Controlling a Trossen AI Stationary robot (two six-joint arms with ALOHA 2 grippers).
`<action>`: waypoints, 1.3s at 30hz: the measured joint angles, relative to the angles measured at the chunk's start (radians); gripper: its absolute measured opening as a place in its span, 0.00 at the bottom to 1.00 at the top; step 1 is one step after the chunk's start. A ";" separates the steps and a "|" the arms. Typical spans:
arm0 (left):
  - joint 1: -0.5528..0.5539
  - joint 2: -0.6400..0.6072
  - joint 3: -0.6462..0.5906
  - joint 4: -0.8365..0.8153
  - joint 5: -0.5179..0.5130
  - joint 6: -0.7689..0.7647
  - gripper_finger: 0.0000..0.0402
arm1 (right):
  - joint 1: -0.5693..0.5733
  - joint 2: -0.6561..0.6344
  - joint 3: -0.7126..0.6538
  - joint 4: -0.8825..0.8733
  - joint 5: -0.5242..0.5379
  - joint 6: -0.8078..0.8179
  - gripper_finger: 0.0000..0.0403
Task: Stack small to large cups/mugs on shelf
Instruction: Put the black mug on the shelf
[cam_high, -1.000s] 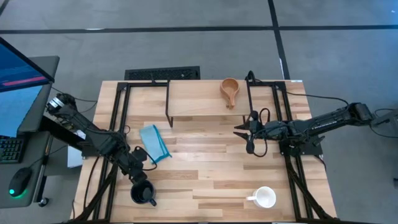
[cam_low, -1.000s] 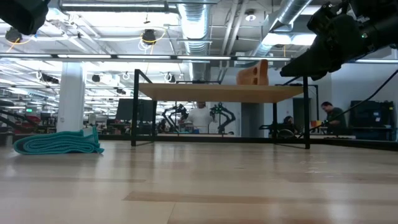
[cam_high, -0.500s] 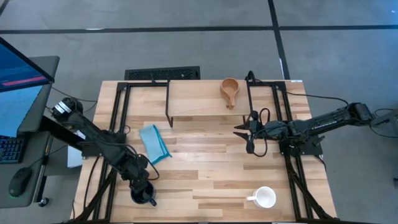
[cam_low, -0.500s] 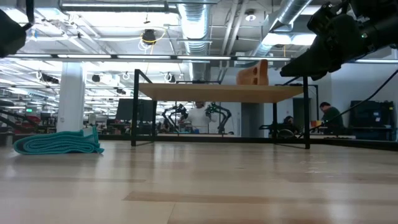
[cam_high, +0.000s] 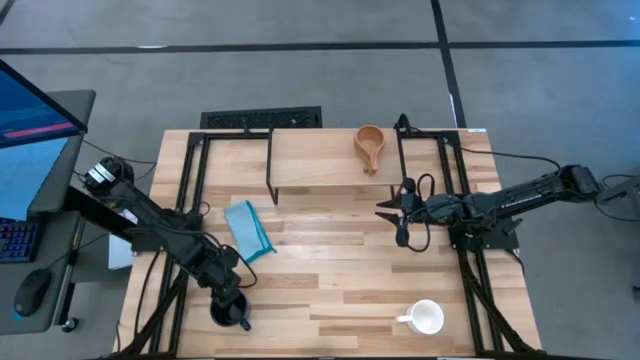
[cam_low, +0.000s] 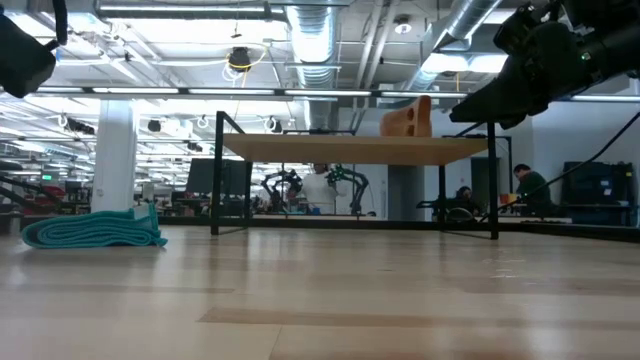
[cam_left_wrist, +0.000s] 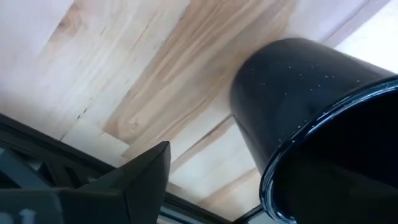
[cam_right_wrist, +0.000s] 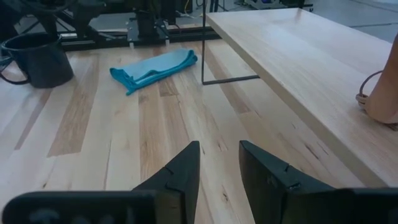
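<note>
I need to close my left gripper on the dark mug now. Its fingers are on both sides of the mug's rim (cam_left_wrist: 268, 178), one inside the mug's opening and one outside.
The dark mug (cam_high: 230, 314) stands upright on the table near the front left and fills the right part of the left wrist view (cam_left_wrist: 311, 118). My left gripper (cam_high: 225, 298) is open right over it; one finger (cam_left_wrist: 146, 177) stands outside the mug's wall, and the other is hidden. The tan wooden cup (cam_high: 369, 145) lies on the shelf's plank (cam_high: 320, 160) at its right end. The white mug (cam_high: 427, 318) stands near the front right. My right gripper (cam_high: 388, 216) is open and empty, in the air in front of the shelf's right end. My left gripper comes at the dark mug's rim (cam_left_wrist: 273, 180) slanting from above. The finger that shows stands apart from the mug's outer wall. The mug hides the other finger, so I cannot tell whether the gripper touches the mug. The mug stands on the table.
A folded blue cloth (cam_high: 248, 230) lies on the table between the shelf and the dark mug. The shelf's thin black legs (cam_high: 271, 165) stand at its corners. Black frame rails (cam_high: 190, 190) run along both table sides. People show in the room behind.
My left gripper has gone a little toward the table's near edge and down, from already above the dark mug's rim to closer over the mug. The mug has stayed in place.
</note>
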 joint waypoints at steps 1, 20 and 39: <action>0.000 0.000 0.000 0.000 0.000 0.000 0.64 | 0.000 0.000 0.000 0.000 0.000 0.000 0.33; 0.015 0.000 0.000 0.000 -0.056 0.102 0.07 | 0.000 0.000 0.000 0.000 0.000 0.002 0.33; 0.233 -0.002 0.002 0.023 -0.202 0.505 0.03 | 0.000 0.000 0.000 0.000 0.000 0.002 0.33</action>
